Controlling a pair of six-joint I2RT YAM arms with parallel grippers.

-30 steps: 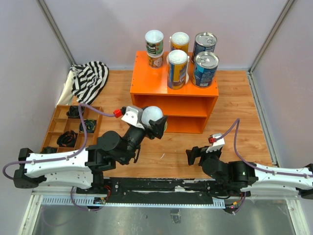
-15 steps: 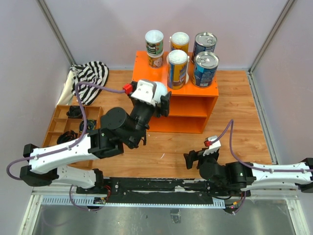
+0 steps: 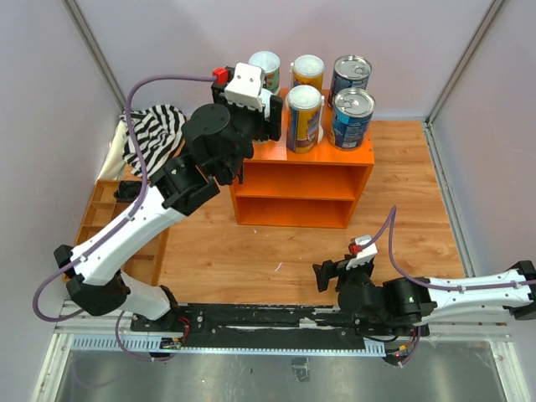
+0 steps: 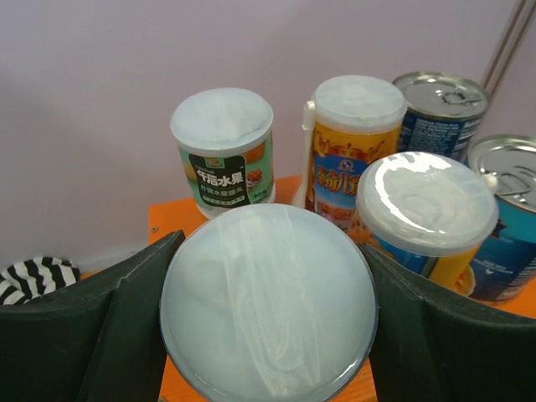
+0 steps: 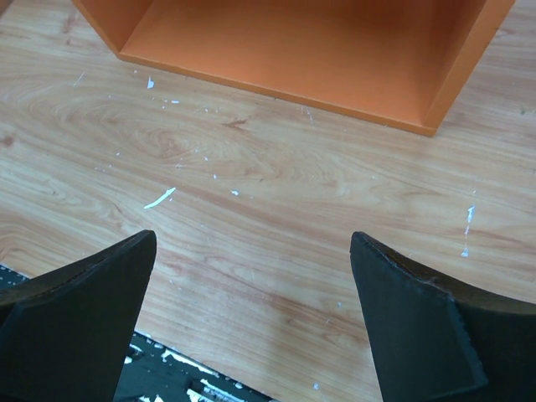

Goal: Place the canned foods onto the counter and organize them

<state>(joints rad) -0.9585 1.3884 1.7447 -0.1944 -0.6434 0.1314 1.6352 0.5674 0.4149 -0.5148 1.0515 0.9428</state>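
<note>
The can hangs above the orange top by the yellow-and-blue can and would drop, so my left gripper should lower it about 8 cm and move it about 5 cm outward until it stands there, and only then let go.
My left gripper (image 3: 266, 117) is shut on a small can with a white plastic lid (image 4: 268, 301) and holds it just over the front left of the orange counter's top (image 3: 352, 157). On that top stand a green-labelled small can (image 4: 222, 146), two tall yellow-and-blue cans (image 4: 356, 134) (image 4: 425, 213) and two wide blue cans (image 4: 440, 109) (image 4: 511, 218). In the top view my wrist hides the held can. My right gripper (image 3: 325, 272) is open and empty, low over the wooden floor in front of the counter (image 5: 293, 50).
A striped cloth (image 3: 155, 126) lies at the back left. A brown compartment tray (image 3: 105, 209) with dark items sits left of the counter, partly under my left arm. Walls close in the back and sides. The counter's shelf opening faces the arms.
My left arm has lifted the white-lidded can from in front of the counter's shelf up to above the counter's top left. The right gripper has drawn back slightly towards the near edge.
</note>
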